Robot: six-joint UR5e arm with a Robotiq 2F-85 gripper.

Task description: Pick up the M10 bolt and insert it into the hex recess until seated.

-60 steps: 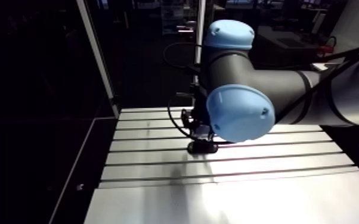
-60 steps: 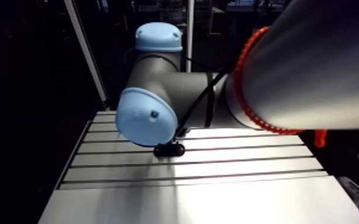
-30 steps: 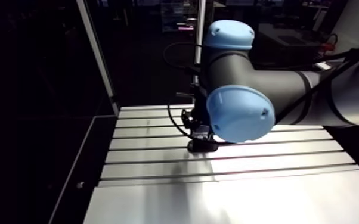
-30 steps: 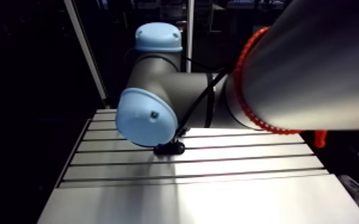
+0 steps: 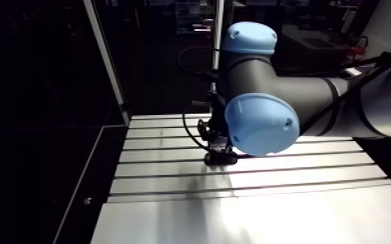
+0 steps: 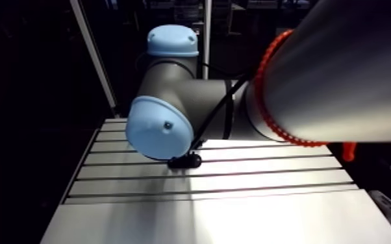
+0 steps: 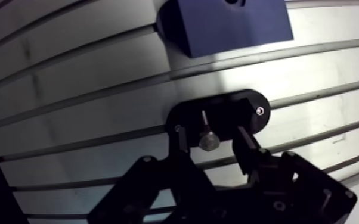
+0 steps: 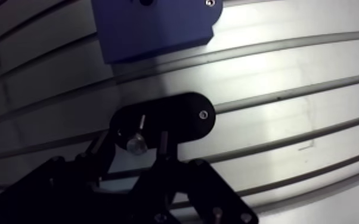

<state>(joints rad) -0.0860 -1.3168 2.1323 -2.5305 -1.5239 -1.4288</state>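
The bolt should go into the hex hole with its threaded end, so I will grab it by its head [image 7: 209, 140] next. That leaves the bolt's threaded stem [image 7: 205, 120] free to go in.
In the wrist view a small silver bolt [image 7: 206, 134] stands upright in a black oval holder [image 7: 250, 110] that rests on the slotted table. My gripper [image 7: 213, 142] hangs over it, open, with one finger [image 7: 182, 142] on each side of the bolt and a gap between each finger and the bolt. Ahead of the gripper stands a blue block [image 7: 229, 27], with a dark hole in the middle of its top. In the arm view the black holder [image 5: 221, 158] shows just under the wrist joint, which hides the fingers.
The aluminium table [image 5: 250, 214] has several long slots running across it. A slanted metal post [image 5: 104, 58] rises at the table's far left corner. The table's left edge drops into a dark area.
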